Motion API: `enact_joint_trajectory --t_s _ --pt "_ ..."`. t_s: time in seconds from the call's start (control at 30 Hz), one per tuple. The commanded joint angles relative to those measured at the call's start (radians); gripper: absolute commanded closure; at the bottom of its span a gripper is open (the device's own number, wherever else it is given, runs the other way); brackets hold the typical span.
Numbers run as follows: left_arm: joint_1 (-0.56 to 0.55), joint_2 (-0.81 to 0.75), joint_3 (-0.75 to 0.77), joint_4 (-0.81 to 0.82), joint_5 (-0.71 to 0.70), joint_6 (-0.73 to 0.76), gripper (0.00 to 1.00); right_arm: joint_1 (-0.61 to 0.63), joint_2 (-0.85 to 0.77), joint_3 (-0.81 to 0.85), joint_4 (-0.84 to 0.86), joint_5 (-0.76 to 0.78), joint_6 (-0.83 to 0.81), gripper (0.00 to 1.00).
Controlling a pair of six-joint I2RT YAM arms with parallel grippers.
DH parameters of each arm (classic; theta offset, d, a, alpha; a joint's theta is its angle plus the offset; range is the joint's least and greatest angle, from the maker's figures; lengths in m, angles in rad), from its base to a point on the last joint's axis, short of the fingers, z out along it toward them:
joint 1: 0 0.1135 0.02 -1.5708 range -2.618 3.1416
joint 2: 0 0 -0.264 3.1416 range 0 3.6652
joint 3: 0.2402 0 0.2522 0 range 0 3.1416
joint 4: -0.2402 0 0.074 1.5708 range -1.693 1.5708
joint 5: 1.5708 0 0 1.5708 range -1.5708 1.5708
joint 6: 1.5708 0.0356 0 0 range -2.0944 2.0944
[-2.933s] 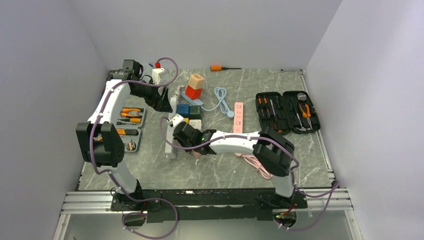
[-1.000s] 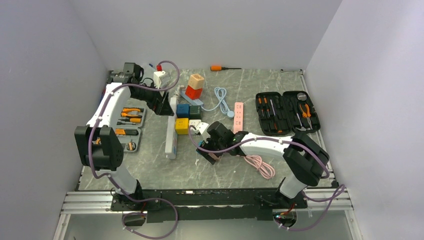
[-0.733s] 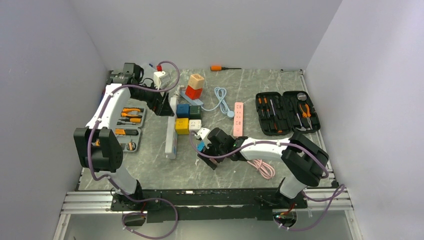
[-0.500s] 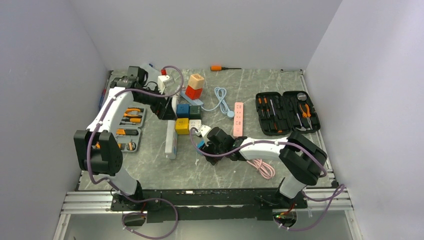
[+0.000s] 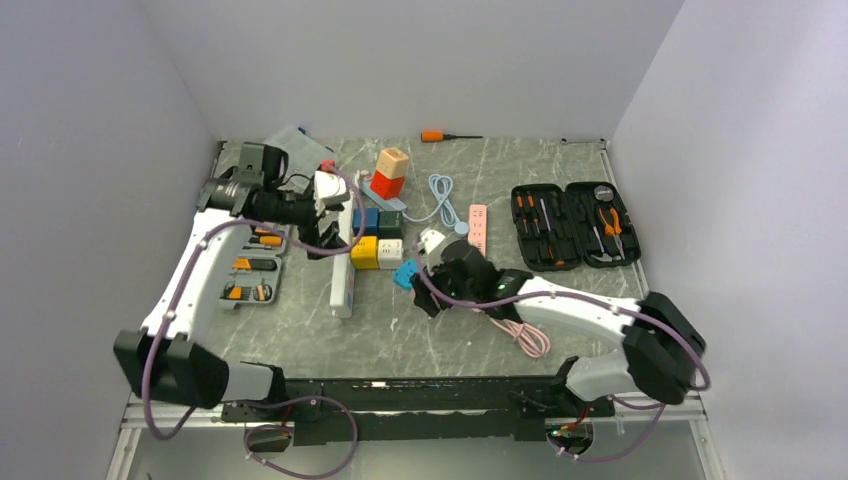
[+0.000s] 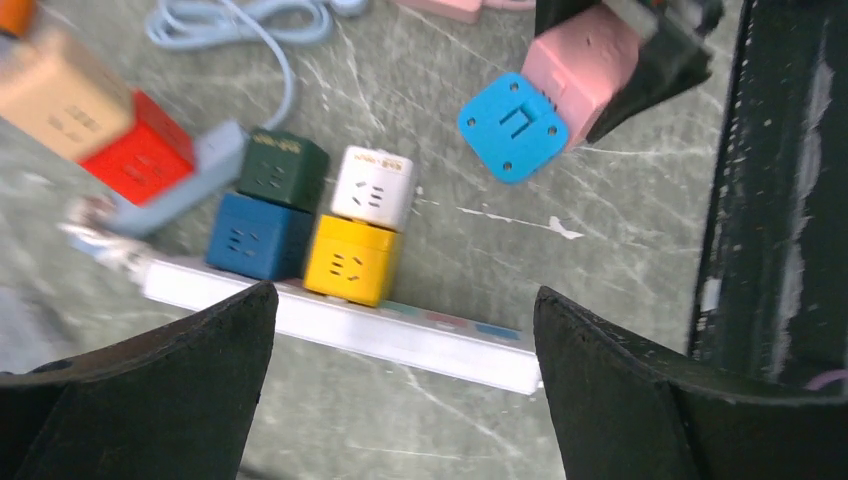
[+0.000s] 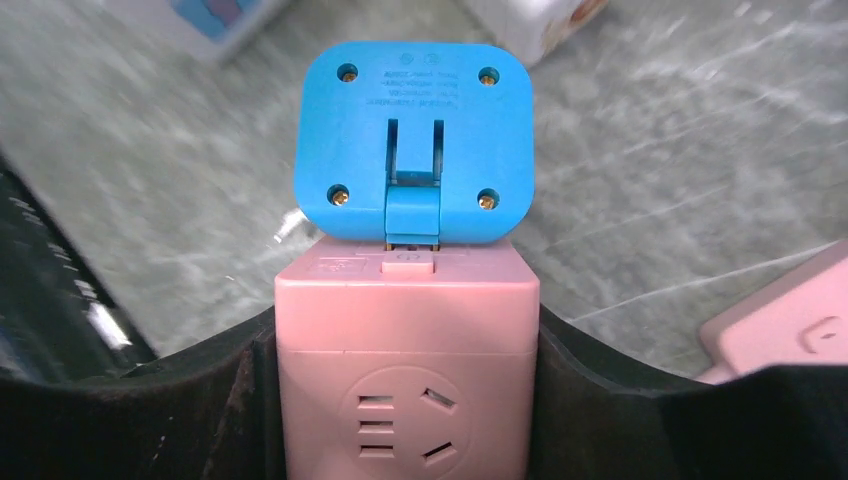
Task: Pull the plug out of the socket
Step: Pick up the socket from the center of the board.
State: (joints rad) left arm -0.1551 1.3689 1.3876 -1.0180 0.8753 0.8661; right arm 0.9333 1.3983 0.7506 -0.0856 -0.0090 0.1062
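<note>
The robot's left gripper should next grab the broad flat sides of the blue plug point(image 6: 511, 128), from the plug's end away from the pink socket point(image 6: 585, 65), to pull the plug off.
My right gripper point(image 7: 407, 400) is shut on a pink cube socket point(image 7: 407, 370), its black fingers point(image 7: 620, 390) pressed against both sides. A blue plug block point(image 7: 412, 140) sticks out of the socket's front, joined to it by a folded-out prong. In the top view the blue plug point(image 5: 405, 274) shows just left of the right gripper point(image 5: 428, 287), near the table's middle. The left wrist view shows the plug point(image 6: 512, 125) and the pink socket point(image 6: 585, 65) at upper right. My left gripper point(image 6: 400, 300) hangs open and empty above the white power strip point(image 6: 400, 335).
Yellow point(image 6: 350, 262), white point(image 6: 372, 190), dark blue point(image 6: 258, 238) and green point(image 6: 282, 172) cubes sit by the strip. A red and tan stack point(image 5: 390, 175), pink strip point(image 5: 477, 235), pink cable point(image 5: 525, 335), tool case point(image 5: 575, 225) and tool tray point(image 5: 250, 275) lie around.
The right gripper closed on the pink socket and carried it, with the blue plug, toward the table's middle. The left arm moved a little toward the front and up, staying near the power strip.
</note>
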Motion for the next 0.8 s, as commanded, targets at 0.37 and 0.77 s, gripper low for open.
enact_joint_trajectory --t_s 0.37,0.77 --pt "-0.405 -0.595 -0.494 0.403 -0.213 0.703 0.01 -0.104 -0.198 0.187 -0.090 -0.496 0.025 1.00" --pt "-0.501 -0.629 -0.643 0.619 -0.196 0.815 0.03 -0.104 -0.168 0.229 -0.079 -0.633 0.051 1.00"
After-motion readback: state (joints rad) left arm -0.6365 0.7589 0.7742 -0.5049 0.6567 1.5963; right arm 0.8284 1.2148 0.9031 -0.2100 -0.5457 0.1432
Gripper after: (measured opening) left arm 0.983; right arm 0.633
